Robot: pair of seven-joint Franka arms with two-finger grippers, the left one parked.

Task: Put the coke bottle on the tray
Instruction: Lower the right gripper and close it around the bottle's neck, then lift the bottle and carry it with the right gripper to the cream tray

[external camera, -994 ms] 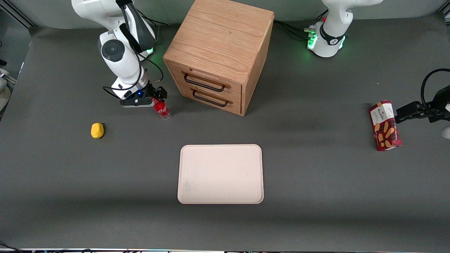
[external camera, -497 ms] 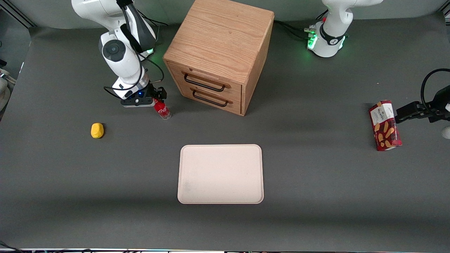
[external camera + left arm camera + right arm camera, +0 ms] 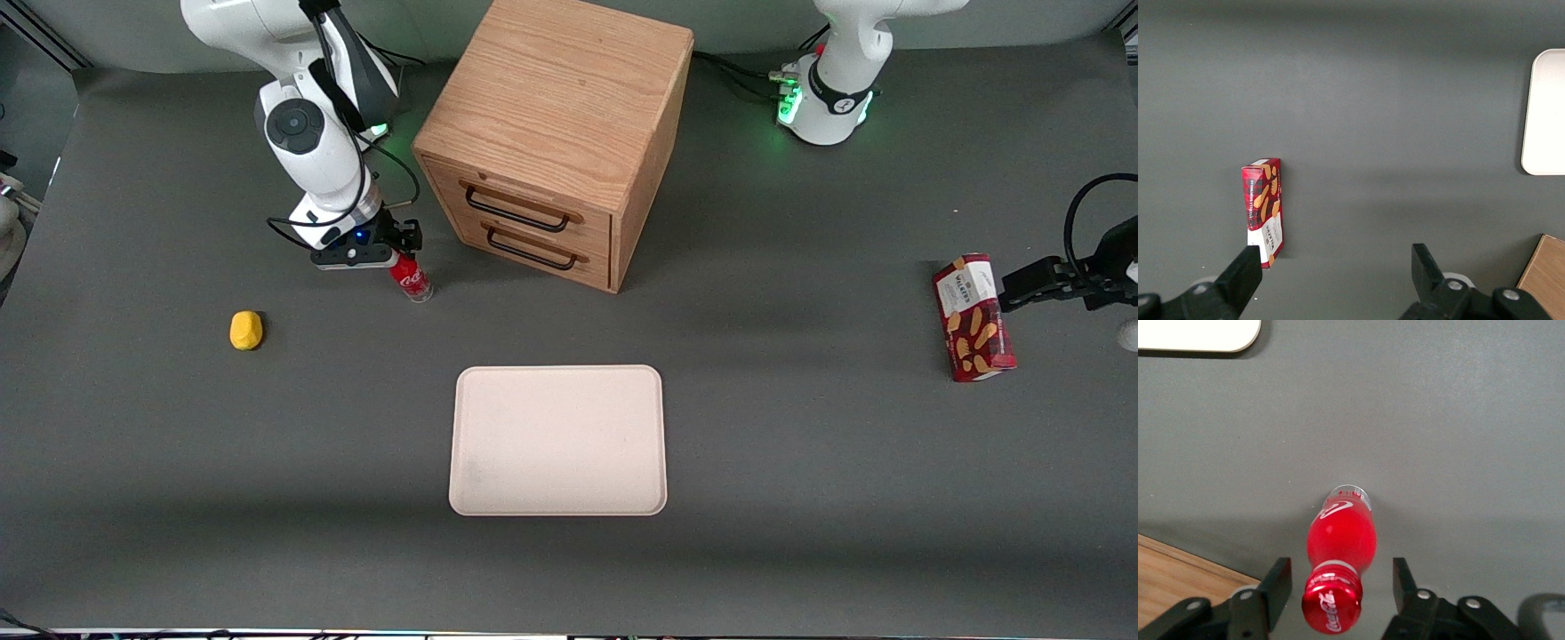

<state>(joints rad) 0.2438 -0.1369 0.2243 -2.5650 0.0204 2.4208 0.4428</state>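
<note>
Next, my right gripper grabs the bottle by its capped top [image 3: 1331, 600], so that the coke bottle's base [image 3: 1349, 493] stays free to stand on the tray.
The coke bottle [image 3: 412, 282] stands upright on the dark table, in front of the wooden cabinet's corner and toward the working arm's end. My right gripper [image 3: 399, 252] hangs open directly over it. In the right wrist view the gripper [image 3: 1339, 588] has one black finger on each side of the red cap, with a gap on both sides. The bottle [image 3: 1339, 537] shows its red body and white script. The pale cream-pink tray [image 3: 557, 440] lies flat, nearer to the front camera than the bottle. A corner of the tray [image 3: 1198, 333] shows in the wrist view.
A wooden drawer cabinet [image 3: 551, 133] with two black handles stands beside the bottle; its edge [image 3: 1178, 583] is close to one finger. A yellow lump [image 3: 246, 330] lies toward the working arm's end. A red snack box [image 3: 973, 317] stands toward the parked arm's end.
My right arm has shifted slightly toward the cabinet, bringing the gripper further over the bottle's top. The bottle has not moved.
</note>
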